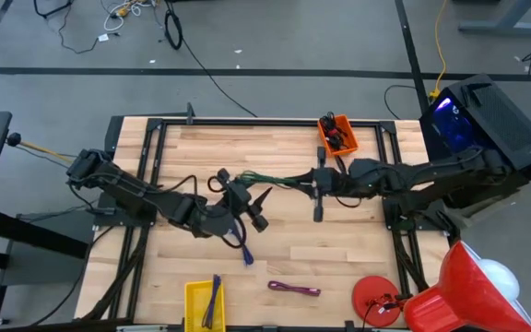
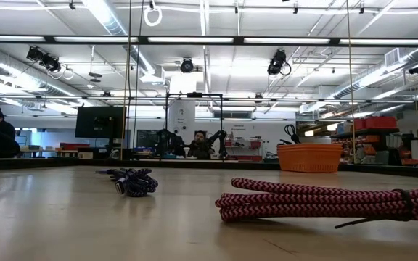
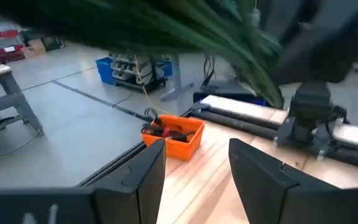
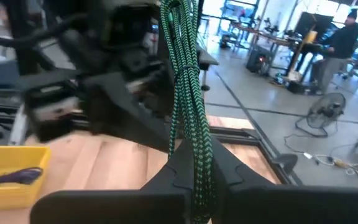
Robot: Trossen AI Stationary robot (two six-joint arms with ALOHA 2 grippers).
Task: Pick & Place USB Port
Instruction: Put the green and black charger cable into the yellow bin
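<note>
The green cable bundle [image 1: 275, 178] needs to go into the yellow bin [image 1: 194, 306], so my left gripper will next grip the bundle by its braided parts.
A green braided cable bundle [image 1: 275, 178] hangs in the air over the table's middle, held by my right gripper [image 1: 310, 183], which is shut on it [image 4: 194, 168]. My left gripper [image 1: 260, 210] is open just near of the bundle's left end, and its fingers [image 3: 148, 180] touch nothing. In the left wrist view the green cable [image 3: 185, 31] passes blurred overhead. A dark blue cable [image 1: 243, 245] lies on the table near the left gripper. A magenta cable [image 1: 293, 290] rests closer to the near edge. My right gripper pinches the green cable bundle at its right end [image 4: 194, 146] between its two fingers, several strands together. The fingers come in level from the table's right. The bundle is lifted clear of the table and runs away from the fingertips toward the left arm.
An orange bin [image 1: 336, 135] with dark items stands at the far edge. At the near edge, a yellow bin [image 1: 205, 304] holds a blue cable. A red disc [image 1: 376, 299] sits at the near right corner. A black frame [image 1: 150, 157] runs along the table's sides.
</note>
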